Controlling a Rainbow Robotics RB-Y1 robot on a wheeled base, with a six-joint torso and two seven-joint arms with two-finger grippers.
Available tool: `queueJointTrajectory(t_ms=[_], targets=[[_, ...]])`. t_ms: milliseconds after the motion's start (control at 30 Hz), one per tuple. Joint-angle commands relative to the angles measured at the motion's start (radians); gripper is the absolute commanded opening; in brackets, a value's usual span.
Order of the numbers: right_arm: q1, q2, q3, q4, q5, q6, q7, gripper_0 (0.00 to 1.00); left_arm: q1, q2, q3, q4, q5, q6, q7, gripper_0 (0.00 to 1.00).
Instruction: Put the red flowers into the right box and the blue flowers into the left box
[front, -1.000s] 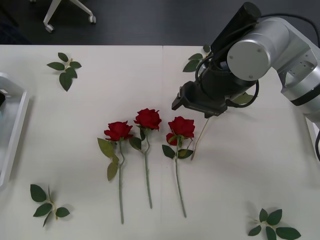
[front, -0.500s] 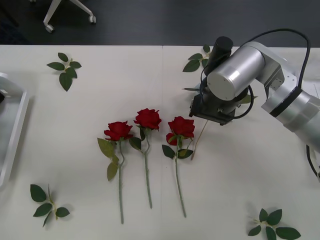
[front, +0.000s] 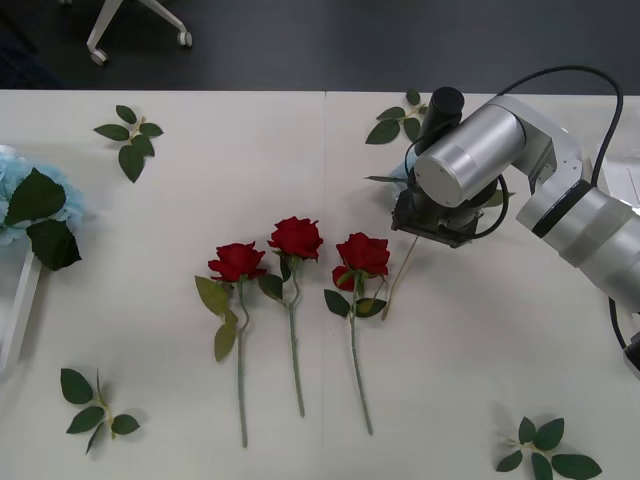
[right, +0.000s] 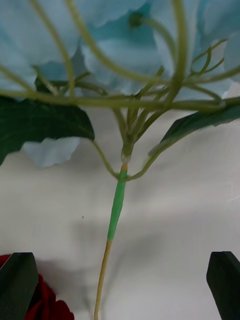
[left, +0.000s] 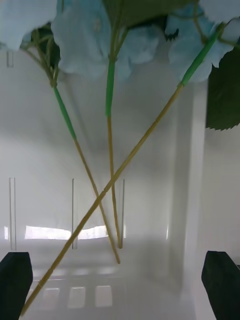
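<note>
I will grab the blue flower by its green stem (right: 116, 210) with my right gripper next, because thin petals and leaves spread wide just above the stem.
Three red flowers (front: 295, 240) lie side by side at the table's middle. My right gripper (right: 121, 282) is open, low over a lone blue flower (right: 115, 45), with its stem (right: 116, 205) between the fingers and untouched. In the front view that stem (front: 401, 277) pokes out from under my right arm (front: 460, 165), beside the rightmost rose (front: 362, 253). My left gripper (left: 119, 282) is open above three blue flowers (left: 85, 40) lying in the left box (left: 195, 175). Those blooms (front: 25, 205) show at the table's left edge over the box rim (front: 20, 310). The right box is partly hidden by my right arm.
Bloomless leaf sprigs (front: 400, 120) lie at the back left (front: 130, 135), front left (front: 95, 405), front right (front: 545, 455) and behind my right arm. A red bloom (right: 47, 305) sits close to one of my right fingers (right: 17, 282).
My right arm has come down and settled over the lone blue flower. Blue blooms with dark leaves have come into view at the left edge, over the left box.
</note>
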Motion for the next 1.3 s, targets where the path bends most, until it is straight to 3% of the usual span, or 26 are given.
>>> queueJointTrajectory(t_ms=[33,300,533,567,667,933,1300], targets=[[-0.018,0.030,0.003,0.027,0.020,-0.020,-0.006,1.00,0.065,0.051,0.057,-0.136,0.039,0.049,0.068,1.00],[-0.011,0.029,0.047,0.044,0.025,-0.046,-0.003,1.00,0.150,0.051,0.127,-0.340,0.184,0.133,0.209,1.00],[0.000,0.029,0.064,0.044,0.028,-0.063,0.003,1.00,0.190,0.048,0.066,-0.459,0.286,0.136,0.232,1.00],[0.002,0.029,0.062,0.042,0.028,-0.063,0.008,0.86,0.190,0.048,0.046,-0.476,0.289,0.136,0.238,1.00],[0.002,0.029,0.062,0.042,0.026,-0.067,0.009,0.00,0.182,0.048,-0.017,-0.522,0.291,0.136,0.254,1.00],[0.002,0.029,0.067,0.042,0.029,-0.095,0.031,0.00,0.128,0.014,-0.173,-0.671,0.243,0.138,0.499,1.00],[0.014,0.006,0.059,0.010,0.031,-0.124,0.057,0.00,0.085,-0.300,-0.328,-0.881,-0.115,0.173,0.725,1.00]])
